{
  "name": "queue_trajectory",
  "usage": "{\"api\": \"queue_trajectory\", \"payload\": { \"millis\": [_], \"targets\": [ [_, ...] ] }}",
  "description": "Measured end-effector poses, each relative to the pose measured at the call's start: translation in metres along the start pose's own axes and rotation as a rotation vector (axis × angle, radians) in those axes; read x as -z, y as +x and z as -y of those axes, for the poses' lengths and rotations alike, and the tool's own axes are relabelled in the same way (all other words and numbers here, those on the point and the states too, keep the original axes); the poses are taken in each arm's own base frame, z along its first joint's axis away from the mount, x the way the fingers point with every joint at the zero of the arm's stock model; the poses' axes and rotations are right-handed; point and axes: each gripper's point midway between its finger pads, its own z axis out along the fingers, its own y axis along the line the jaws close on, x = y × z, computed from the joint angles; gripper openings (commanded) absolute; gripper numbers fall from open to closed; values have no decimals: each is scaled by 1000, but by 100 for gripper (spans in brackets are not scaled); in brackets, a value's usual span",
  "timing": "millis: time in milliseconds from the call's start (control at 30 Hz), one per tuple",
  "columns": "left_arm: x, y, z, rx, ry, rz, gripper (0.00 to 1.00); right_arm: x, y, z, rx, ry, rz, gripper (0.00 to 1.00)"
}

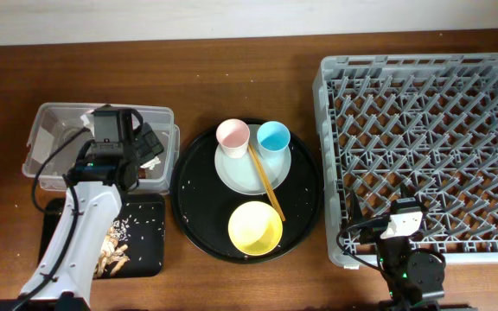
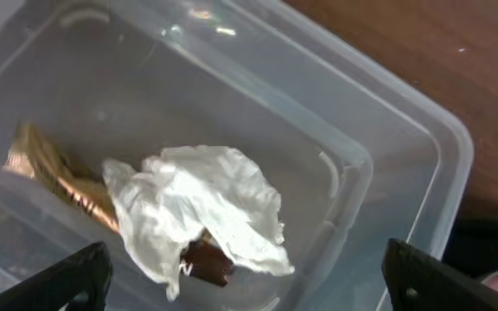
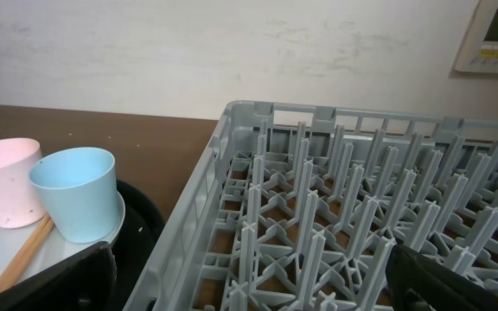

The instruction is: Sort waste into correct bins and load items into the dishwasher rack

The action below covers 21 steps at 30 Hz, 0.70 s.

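The right gripper will next grab the yellow bowl (image 1: pixel 255 229) by the bowl's rim that faces the rack. The bowl's opposite rim then stays free to load between the pegs.
My left gripper (image 1: pixel 148 147) hangs open and empty over the clear box (image 1: pixel 40 130). In the left wrist view the gripper (image 2: pixel 249 289) is above the crumpled white napkin (image 2: pixel 197 207), which lies on the brown wrapper (image 2: pixel 63 177) inside the box (image 2: pixel 379 164). Food scraps with rice (image 1: pixel 115 249) lie in the shallow black tray (image 1: pixel 148 259). The pink cup (image 1: pixel 232 134), blue cup (image 1: pixel 273 136), chopsticks (image 1: pixel 266 183) and plate (image 1: pixel 236 173) sit with the yellow bowl (image 1: pixel 255 229) on a round tray. My right gripper (image 1: pixel 405 218) is open and empty at the front left corner of the grey rack (image 1: pixel 422 78).
The round black tray (image 1: pixel 188 199) stands between the bins and the rack. The right wrist view shows the rack's pegs (image 3: pixel 335 199), the blue cup (image 3: pixel 76 190) and the pink cup (image 3: pixel 3 181). Bare brown table lies behind the tray.
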Motion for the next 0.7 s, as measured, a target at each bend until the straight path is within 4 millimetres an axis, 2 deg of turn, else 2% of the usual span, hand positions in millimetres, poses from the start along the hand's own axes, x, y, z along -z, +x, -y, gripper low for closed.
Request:
{"api": "queue_trajectory", "payload": {
  "millis": [700],
  "targets": [
    [0,0,0,-28,1,1,99,0,0,-1,-12,-4,0,98]
  ]
}}
